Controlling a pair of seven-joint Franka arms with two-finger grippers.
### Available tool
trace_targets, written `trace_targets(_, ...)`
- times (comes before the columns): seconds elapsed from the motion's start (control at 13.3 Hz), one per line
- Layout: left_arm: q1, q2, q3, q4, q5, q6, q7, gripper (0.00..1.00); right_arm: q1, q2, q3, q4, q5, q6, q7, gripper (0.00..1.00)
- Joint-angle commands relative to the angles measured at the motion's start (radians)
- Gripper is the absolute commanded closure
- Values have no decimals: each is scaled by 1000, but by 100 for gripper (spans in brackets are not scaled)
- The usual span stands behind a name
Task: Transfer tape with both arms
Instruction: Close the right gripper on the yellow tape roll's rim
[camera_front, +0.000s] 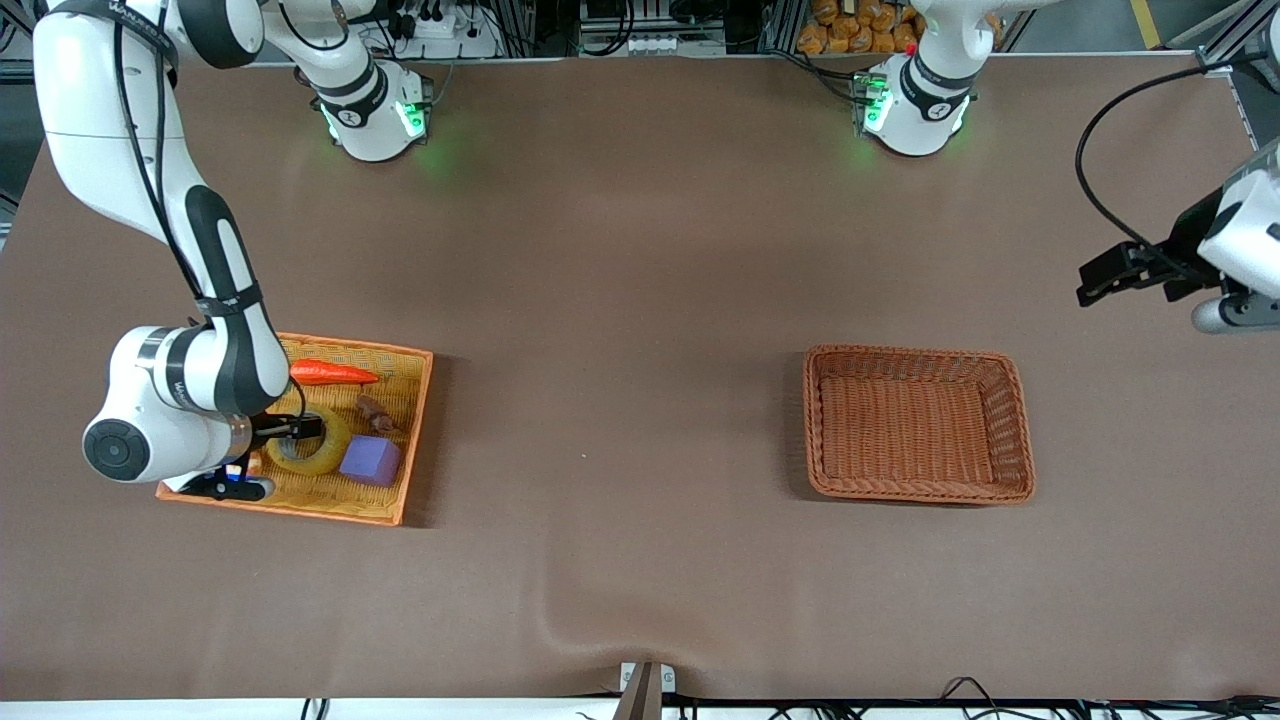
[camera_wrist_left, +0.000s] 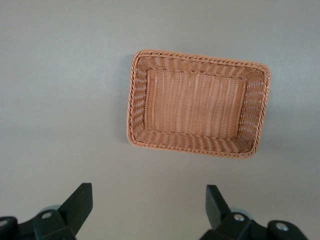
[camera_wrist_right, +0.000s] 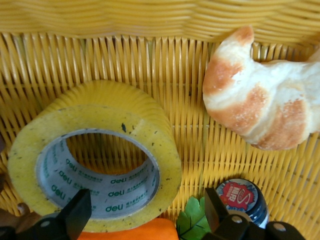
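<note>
I will next transfer the tape toward the brown wicker basket, so I will grab it by its ring side (camera_front: 335, 445) with my right gripper.
The tape (camera_front: 312, 447) is a yellow ring lying flat in the yellow woven tray (camera_front: 412, 430) at the right arm's end of the table. My right gripper (camera_front: 288, 429) hangs low over it, open. In the right wrist view the tape (camera_wrist_right: 95, 165) shows a grey core with green print. The right gripper (camera_wrist_right: 146, 202) straddles one side of the ring, one finger over the core and the other outside the roll, with no contact showing. My left gripper (camera_front: 1098, 278) waits in the air at the left arm's end of the table, open and empty (camera_wrist_left: 149, 196).
In the tray with the tape lie a purple cube (camera_front: 370, 460), an orange carrot (camera_front: 335, 373) and a croissant (camera_wrist_right: 265, 100). A small blue can (camera_wrist_right: 240, 197) sits by the carrot's green leaf (camera_wrist_right: 192, 222). An empty brown wicker basket (camera_front: 812, 430) stands toward the left arm's end (camera_wrist_left: 131, 115).
</note>
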Motion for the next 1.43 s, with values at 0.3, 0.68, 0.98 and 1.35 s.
trace_targets(0.3,4,19,-4,9,7,15,24,0,-3,36,3,6,3,8,15,6)
trace_targets(0.68,-4,19,-10,9,51,21,32,0,4,35,3,9,0,8,109,100)
trace_targets(0.98,0,18,-9,12,54,24,33,0,1,29,3,16,-11,7,109,100)
trace_targets(1.35,5,15,-7,12,54,24,43,0,6,12,2,155,-18,-135,60,100)
